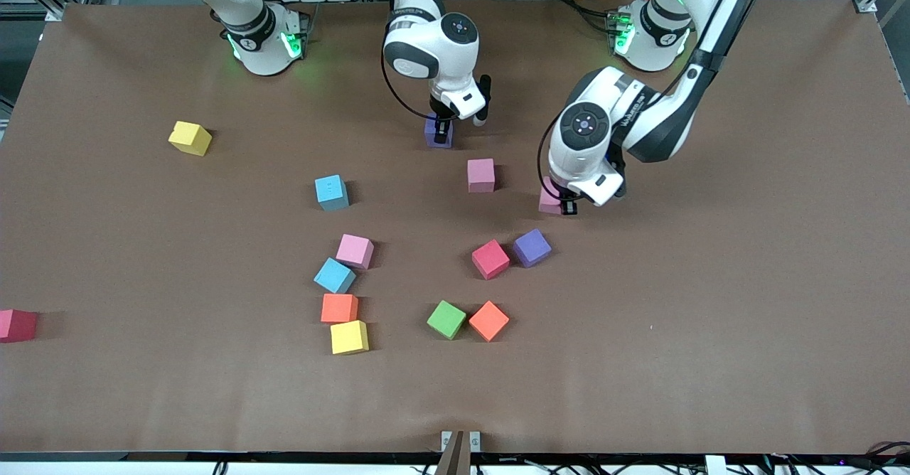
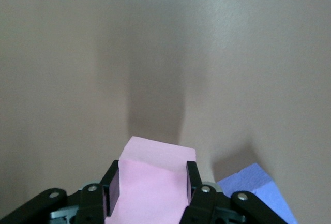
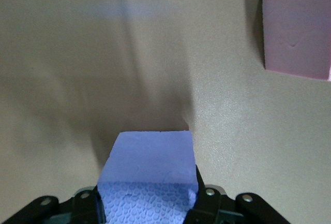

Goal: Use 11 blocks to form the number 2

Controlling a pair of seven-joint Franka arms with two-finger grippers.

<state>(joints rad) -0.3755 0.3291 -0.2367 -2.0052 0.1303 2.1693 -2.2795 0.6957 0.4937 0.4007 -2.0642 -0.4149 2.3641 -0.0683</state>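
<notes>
My right gripper should open now, because the purple block's lower edge meets the table below my fingers, and the purple block would stay there.
My left gripper is shut on a pink block, lifted above the table; its fingers press both sides of that pink block, with a purple block just beside. My right gripper is shut on another purple block, seen between the jaws as the purple block; a pink block lies close by. Loose blocks: pink, red, purple, orange, pink, light blue, orange, yellow, light blue, yellow.
A green cube touches the orange block nearest the front camera. A dark red cube sits at the table edge at the right arm's end. Brown table surface spreads around the blocks.
</notes>
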